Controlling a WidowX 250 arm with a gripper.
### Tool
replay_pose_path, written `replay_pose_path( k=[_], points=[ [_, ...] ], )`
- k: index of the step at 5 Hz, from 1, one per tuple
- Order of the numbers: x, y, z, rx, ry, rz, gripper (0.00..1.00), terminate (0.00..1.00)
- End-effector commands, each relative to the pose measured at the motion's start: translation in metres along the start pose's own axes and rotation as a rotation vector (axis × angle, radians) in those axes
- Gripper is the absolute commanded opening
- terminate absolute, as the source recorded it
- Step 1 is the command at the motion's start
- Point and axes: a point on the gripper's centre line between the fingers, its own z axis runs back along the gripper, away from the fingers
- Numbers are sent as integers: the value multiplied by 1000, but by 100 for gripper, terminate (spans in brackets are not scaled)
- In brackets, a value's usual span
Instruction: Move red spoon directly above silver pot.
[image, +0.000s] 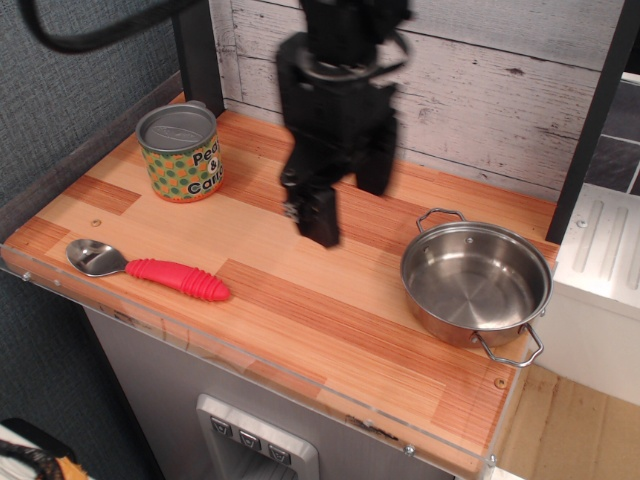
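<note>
The red spoon has to go directly above the silver pot (476, 281), so my gripper needs to grip the spoon next by its red handle close to the bowl (150, 271).
The red spoon (150, 266) lies flat near the front left edge of the wooden table, its silver bowl to the left and its ribbed red handle pointing right. The silver pot (476, 281) stands empty at the right side, one loop handle at the back and one at the front. My black gripper (346, 200) hangs above the middle of the table, between the spoon and the pot, blurred by motion. Its fingers are spread apart and hold nothing.
A can (180, 152) with a green-and-orange dotted label stands at the back left. A white plank wall runs behind the table. A clear plastic lip (250, 365) lines the front edge. A dark post (590, 120) stands at the right.
</note>
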Motion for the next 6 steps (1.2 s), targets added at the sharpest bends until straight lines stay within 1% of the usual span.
replay_pose_path(
  k=[1,2,3,4,5,6],
  points=[
    [59,4,-15,5,-81,247,100,0],
    [81,7,-32,36,-104,312,100,0],
    [94,17,-40,60,-128,334,100,0],
    [106,32,-44,93,-104,341,100,0],
    [113,44,-43,127,-122,338,100,0],
    [119,50,-51,139,-133,353,100,0]
  ],
)
